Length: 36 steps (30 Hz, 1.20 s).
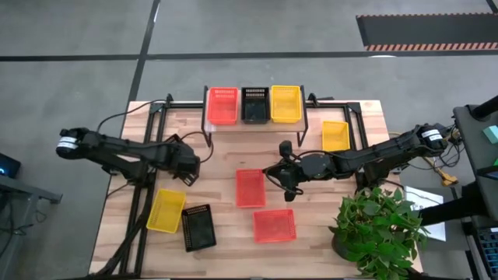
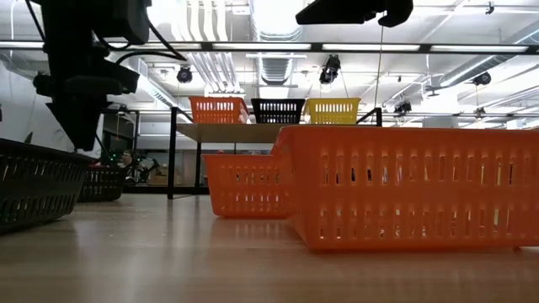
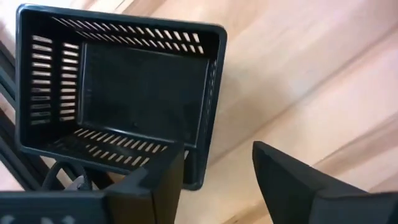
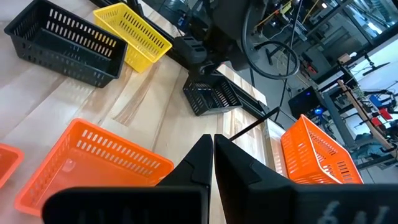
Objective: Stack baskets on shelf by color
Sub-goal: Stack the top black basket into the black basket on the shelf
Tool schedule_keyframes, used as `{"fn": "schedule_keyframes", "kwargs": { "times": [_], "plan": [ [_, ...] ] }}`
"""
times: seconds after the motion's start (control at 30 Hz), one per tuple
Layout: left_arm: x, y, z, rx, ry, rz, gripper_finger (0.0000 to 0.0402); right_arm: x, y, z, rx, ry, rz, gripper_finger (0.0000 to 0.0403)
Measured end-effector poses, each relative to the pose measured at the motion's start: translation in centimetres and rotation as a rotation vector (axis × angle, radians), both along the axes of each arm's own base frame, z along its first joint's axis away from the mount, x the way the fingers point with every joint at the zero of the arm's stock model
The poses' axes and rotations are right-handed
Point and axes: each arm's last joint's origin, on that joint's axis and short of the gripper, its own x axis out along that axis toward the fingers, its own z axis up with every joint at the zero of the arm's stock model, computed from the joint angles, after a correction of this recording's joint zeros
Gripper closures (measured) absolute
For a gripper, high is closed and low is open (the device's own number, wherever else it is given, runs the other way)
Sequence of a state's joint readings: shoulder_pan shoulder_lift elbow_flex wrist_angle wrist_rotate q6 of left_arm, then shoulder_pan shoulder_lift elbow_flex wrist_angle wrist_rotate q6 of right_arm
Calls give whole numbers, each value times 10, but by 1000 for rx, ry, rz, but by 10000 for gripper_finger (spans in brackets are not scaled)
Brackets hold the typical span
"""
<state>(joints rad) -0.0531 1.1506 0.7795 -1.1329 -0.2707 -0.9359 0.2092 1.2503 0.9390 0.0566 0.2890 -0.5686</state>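
My left gripper grabs the black basket by its short side's rim (image 3: 210,127) next. Then it stacks the basket on the shelf's black one.
The shelf (image 1: 253,124) stands at the table's far middle and carries a red (image 1: 223,105), a black (image 1: 254,105) and a yellow basket (image 1: 285,103) side by side. My left gripper (image 3: 214,149) points down, open, over a black basket (image 3: 118,99) by the table's left rails. One finger (image 3: 165,180) is over the basket's inside and the other (image 3: 280,180) is outside its side wall. My right gripper (image 4: 213,155) hangs shut and holds nothing, above the table (image 1: 284,169) beside a red basket (image 1: 250,187).
On the table lie a second red basket (image 1: 274,225), a yellow (image 1: 166,210) and a black basket (image 1: 198,227) at the near left, and a yellow one (image 1: 335,135) at the far right. A potted plant (image 1: 377,225) stands at the near right corner.
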Motion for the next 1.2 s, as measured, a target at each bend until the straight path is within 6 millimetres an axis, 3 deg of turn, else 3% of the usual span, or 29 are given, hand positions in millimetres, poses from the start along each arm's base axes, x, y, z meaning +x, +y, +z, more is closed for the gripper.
{"fn": "schedule_keyframes", "kwargs": {
  "times": [0.73,0.87,1.07,1.2],
  "plan": [
    [28,15,-43,57,224,12,230,-1,0,-3,2,29,-3,394],
    [31,15,-51,56,278,-15,268,-1,0,-3,1,30,-3,394],
    [35,14,-52,66,323,-40,385,-1,0,-4,0,43,-4,394],
    [36,12,-37,105,379,-62,398,-2,0,-4,-1,44,-5,394]
  ]
}}
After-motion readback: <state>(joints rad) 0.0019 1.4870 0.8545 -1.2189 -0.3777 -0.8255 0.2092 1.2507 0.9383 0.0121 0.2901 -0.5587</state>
